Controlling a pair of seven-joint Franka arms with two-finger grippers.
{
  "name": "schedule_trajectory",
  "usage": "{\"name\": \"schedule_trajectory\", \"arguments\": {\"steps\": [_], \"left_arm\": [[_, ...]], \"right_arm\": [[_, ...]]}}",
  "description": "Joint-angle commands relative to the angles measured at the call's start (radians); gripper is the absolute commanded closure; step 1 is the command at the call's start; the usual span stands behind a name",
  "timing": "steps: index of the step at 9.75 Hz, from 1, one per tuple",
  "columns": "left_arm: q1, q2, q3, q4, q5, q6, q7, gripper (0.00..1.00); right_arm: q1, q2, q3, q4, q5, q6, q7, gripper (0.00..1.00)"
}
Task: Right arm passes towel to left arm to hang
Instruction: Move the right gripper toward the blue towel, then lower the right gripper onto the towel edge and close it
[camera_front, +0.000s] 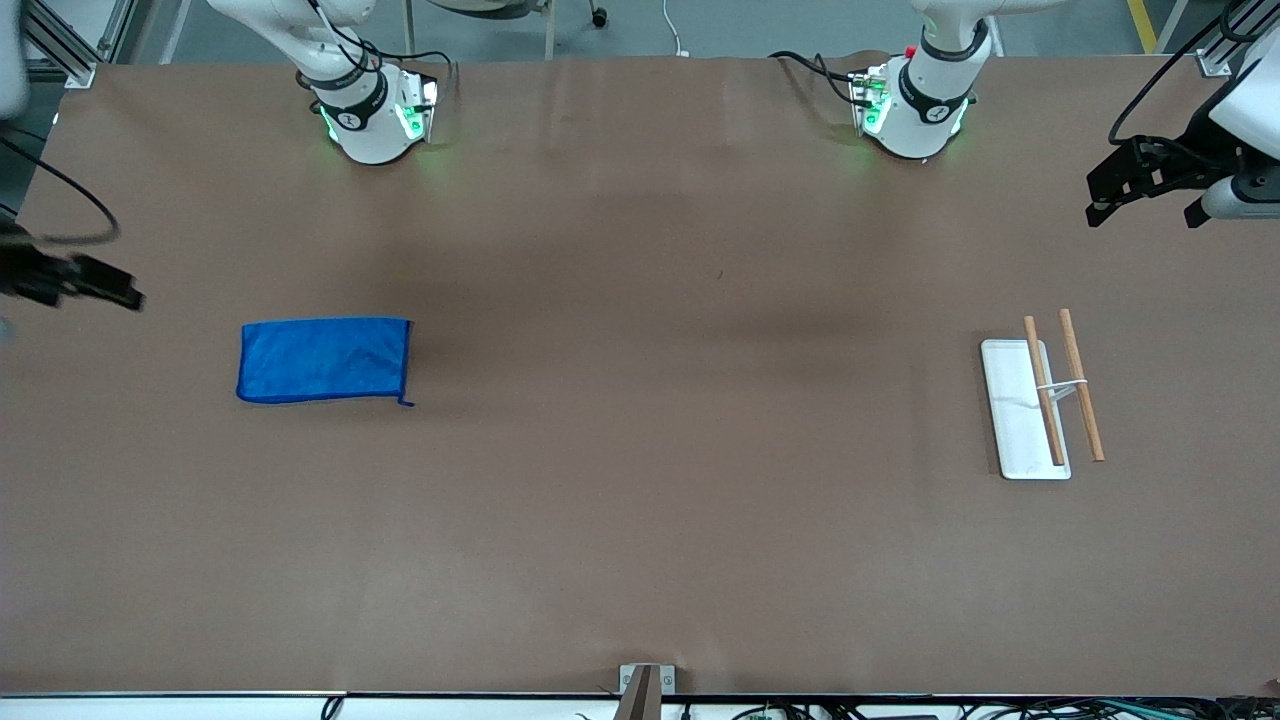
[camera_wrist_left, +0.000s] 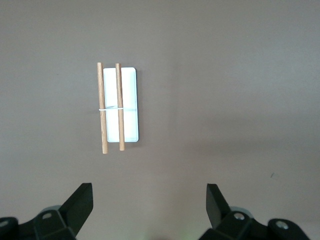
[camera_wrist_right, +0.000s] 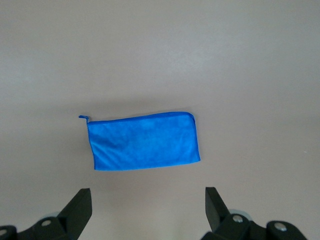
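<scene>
The towel's small tag (camera_front: 405, 401) should stay free for the left arm to hang, so my right gripper will next pick up the towel by the end (camera_front: 251, 360) opposite that tag.
The blue towel (camera_front: 325, 360) lies flat on the brown table toward the right arm's end; it also shows in the right wrist view (camera_wrist_right: 145, 141), with its small tag at one corner. My right gripper (camera_front: 100, 285) hangs open and empty above the table's edge, beside the towel and well apart from it; its jaws (camera_wrist_right: 148, 195) stand wide. My left gripper (camera_front: 1140, 190) is open and empty in the air at the left arm's end; its jaws (camera_wrist_left: 148, 192) also stand wide. The left arm waits while my right gripper moves toward the towel.
A white rack base with two wooden rods (camera_front: 1045, 400) stands toward the left arm's end, also seen in the left wrist view (camera_wrist_left: 120, 107). A metal bracket (camera_front: 645, 685) sits at the table's front edge.
</scene>
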Motion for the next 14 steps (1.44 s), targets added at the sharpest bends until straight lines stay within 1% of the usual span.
{"name": "schedule_trajectory", "arguments": {"steps": [1,3,5,8,10,12,13,14], "left_arm": [[0.0,0.014,0.001,-0.014,-0.01,0.001,0.022,0.0],[-0.001,0.021,0.001,-0.011,-0.011,0.001,0.021,0.0],[-0.001,0.021,0.001,-0.012,-0.011,0.001,0.021,0.0],[0.0,0.021,0.001,-0.012,-0.011,-0.006,0.021,0.0],[-0.003,0.021,-0.001,-0.011,-0.011,-0.006,0.013,0.0],[0.0,0.019,-0.001,-0.011,-0.011,-0.016,0.021,0.0],[0.002,0.018,-0.001,-0.014,-0.011,-0.02,0.022,0.0],[0.002,0.016,0.001,-0.011,-0.011,-0.043,0.019,0.0]], "right_arm": [[0.001,-0.017,0.003,-0.193,0.001,0.162,-0.017,0.0],[0.001,0.005,0.003,-0.38,-0.003,0.404,-0.018,0.0],[-0.005,0.053,0.003,-0.51,-0.006,0.623,-0.087,0.0],[-0.005,0.166,0.003,-0.568,-0.006,0.8,-0.088,0.01],[-0.005,0.216,0.003,-0.615,-0.006,0.912,-0.086,0.03],[-0.004,0.251,0.003,-0.632,-0.006,0.951,-0.086,0.06],[-0.004,0.254,0.003,-0.646,-0.006,0.96,-0.086,0.07],[-0.005,0.26,0.004,-0.655,-0.006,0.963,-0.081,0.1]]}}
